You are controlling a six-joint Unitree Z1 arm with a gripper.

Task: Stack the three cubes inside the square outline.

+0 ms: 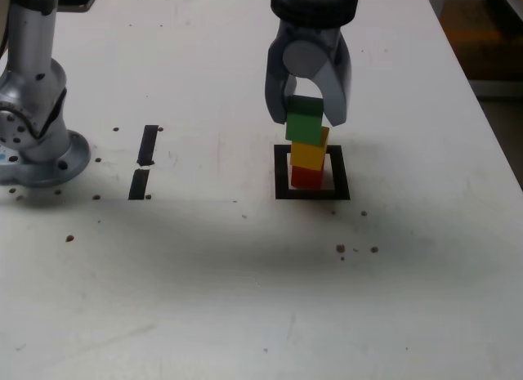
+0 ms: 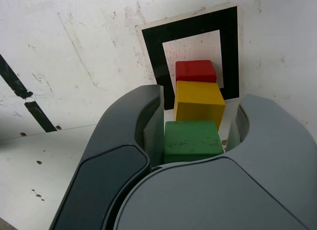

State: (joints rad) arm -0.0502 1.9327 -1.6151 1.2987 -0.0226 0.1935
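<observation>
My gripper should open now, because the bottom of the green cube is resting on the yellow cube.
The three cubes stand as one stack inside the square outline (image 1: 282, 172) of black tape: red cube (image 1: 306, 176) at the bottom, yellow cube (image 1: 308, 149) in the middle, green cube (image 1: 305, 117) on top, set slightly askew. My gripper (image 1: 306, 118) hangs straight over the stack, its grey fingers down both sides of the green cube and part open around it. In the wrist view the green cube (image 2: 192, 140) sits between the jaws of the gripper (image 2: 198, 126), with the yellow cube (image 2: 199, 101), red cube (image 2: 195, 70) and the outline (image 2: 153, 57) below it.
The arm's metal base (image 1: 33, 127) stands at the exterior view's left. Two short black tape strips (image 1: 148, 145) (image 1: 139, 184) lie between base and outline. Dark specks dot the white table (image 1: 245, 298); its right edge (image 1: 490, 127) runs well off to the right of the stack.
</observation>
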